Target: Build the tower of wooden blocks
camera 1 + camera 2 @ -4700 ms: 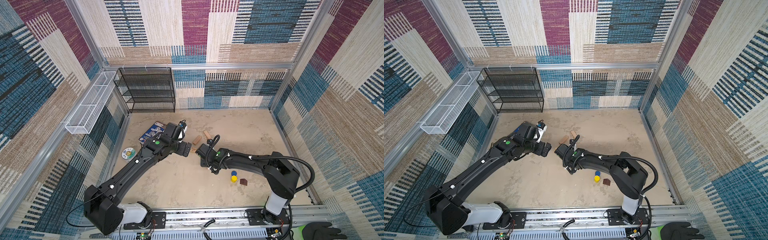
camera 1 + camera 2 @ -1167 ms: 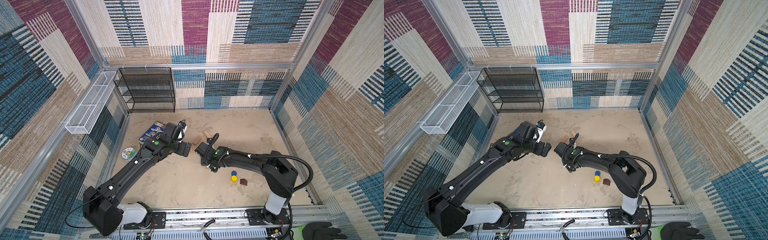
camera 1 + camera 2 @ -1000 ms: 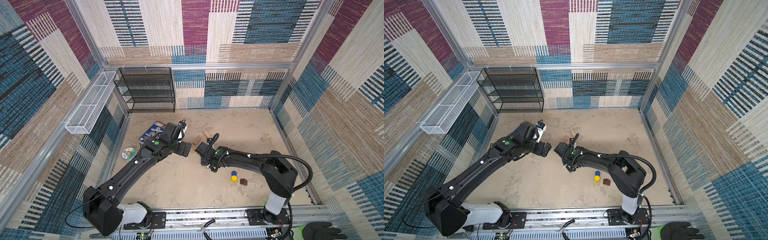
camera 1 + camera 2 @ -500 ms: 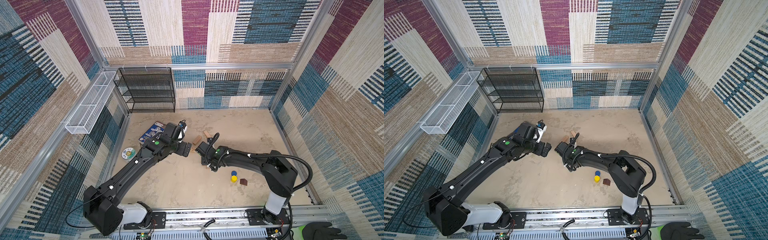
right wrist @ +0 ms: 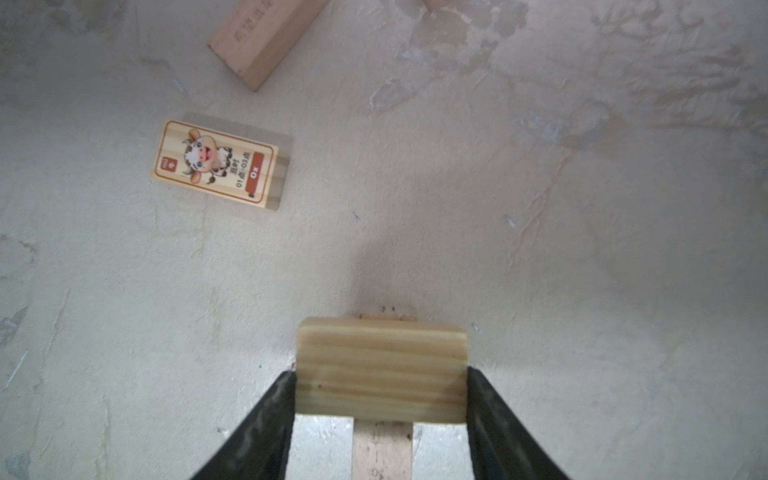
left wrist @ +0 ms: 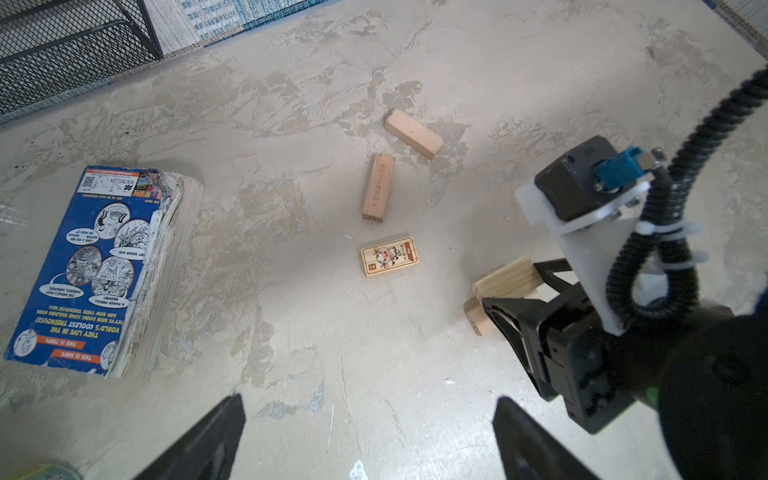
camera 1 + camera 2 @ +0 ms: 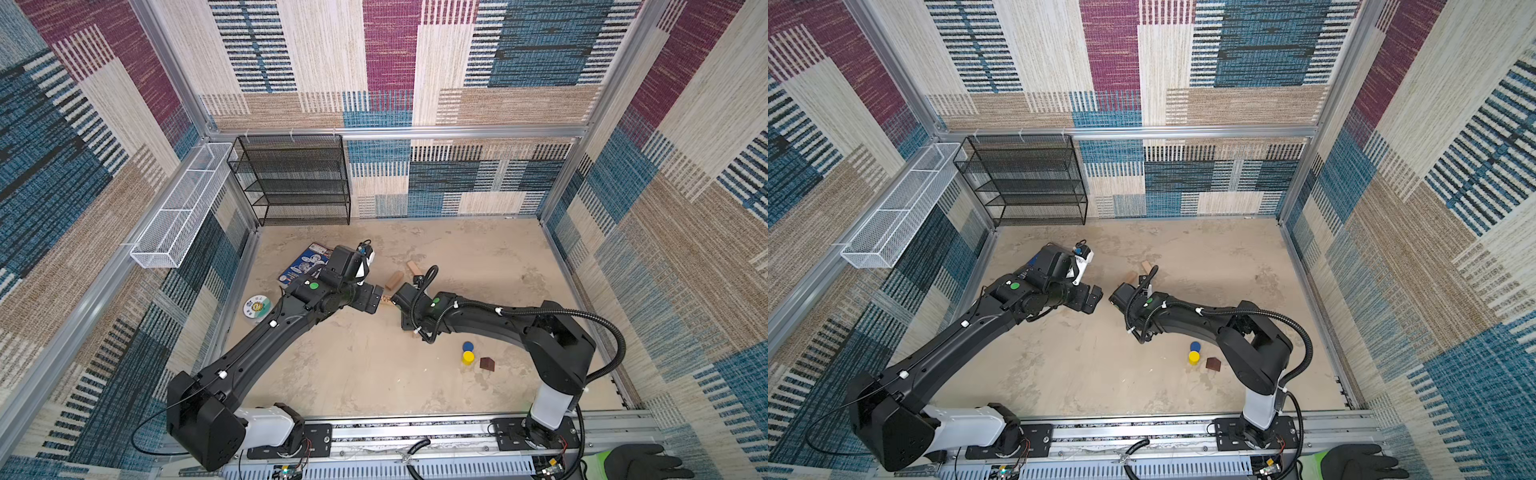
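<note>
The pale wood block (image 5: 382,368) sits crosswise with its middle close over the tan bar and would land, so it is time to open my right gripper now.
My right gripper (image 5: 378,374) is shut on a pale wood block (image 5: 382,368), held crosswise just above a tan bar (image 5: 382,449) lying on the floor. From the left wrist view, this pair (image 6: 507,278) sits right of a printed block (image 6: 389,256) and two loose bars (image 6: 377,187) (image 6: 413,133). My left gripper (image 6: 368,405) hangs open over bare floor, short of the printed block. In a top view, a yellow cylinder (image 7: 468,356), blue disc (image 7: 468,346) and dark-brown piece (image 7: 487,364) lie near the right arm. No stacked tower shows beyond the held block over the bar.
A blue printed book (image 7: 305,264) and a round labelled jar (image 7: 257,307) lie left of the left arm. A black wire shelf (image 7: 291,183) stands at the back left, with a white wire basket (image 7: 183,208) on the left wall. A gloved hand (image 7: 640,461) rests outside the front right corner.
Since the oldest frames my right gripper has crept very slightly right with its block. Over the last second nothing has visibly moved.
</note>
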Available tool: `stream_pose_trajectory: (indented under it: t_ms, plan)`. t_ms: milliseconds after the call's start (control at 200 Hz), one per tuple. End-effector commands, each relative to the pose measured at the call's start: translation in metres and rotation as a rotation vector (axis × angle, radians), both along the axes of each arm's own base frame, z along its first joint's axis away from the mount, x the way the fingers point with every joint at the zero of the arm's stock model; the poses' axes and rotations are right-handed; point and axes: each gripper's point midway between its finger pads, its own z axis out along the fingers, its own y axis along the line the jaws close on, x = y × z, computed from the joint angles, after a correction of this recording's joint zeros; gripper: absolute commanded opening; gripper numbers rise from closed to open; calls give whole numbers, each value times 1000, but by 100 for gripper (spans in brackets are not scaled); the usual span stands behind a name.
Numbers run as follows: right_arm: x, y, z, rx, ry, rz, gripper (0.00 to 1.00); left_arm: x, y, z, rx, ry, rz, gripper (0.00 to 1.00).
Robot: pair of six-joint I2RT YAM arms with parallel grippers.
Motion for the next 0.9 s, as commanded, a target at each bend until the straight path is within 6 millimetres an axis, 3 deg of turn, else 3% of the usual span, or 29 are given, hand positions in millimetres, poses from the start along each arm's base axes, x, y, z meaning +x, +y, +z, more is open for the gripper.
stream_pose_trajectory:
  t_ms: [0, 155, 336, 411, 892]
  plan:
    - [3, 3, 3, 14, -13, -3, 39, 1, -2, 0, -8, -1, -3, 98]
    - [3, 4, 2, 16, -8, 0, 52, 1, -2, 0, -9, -3, -4, 98]
    - [2, 4, 2, 16, -2, 1, 54, 0, -2, 1, -10, -4, -4, 98]
    - [2, 3, 2, 14, -4, -2, 64, 1, -2, 1, -9, -4, -3, 98]
    - [1, 1, 4, 13, -4, -8, 77, 1, -1, 0, -4, -4, -2, 98]
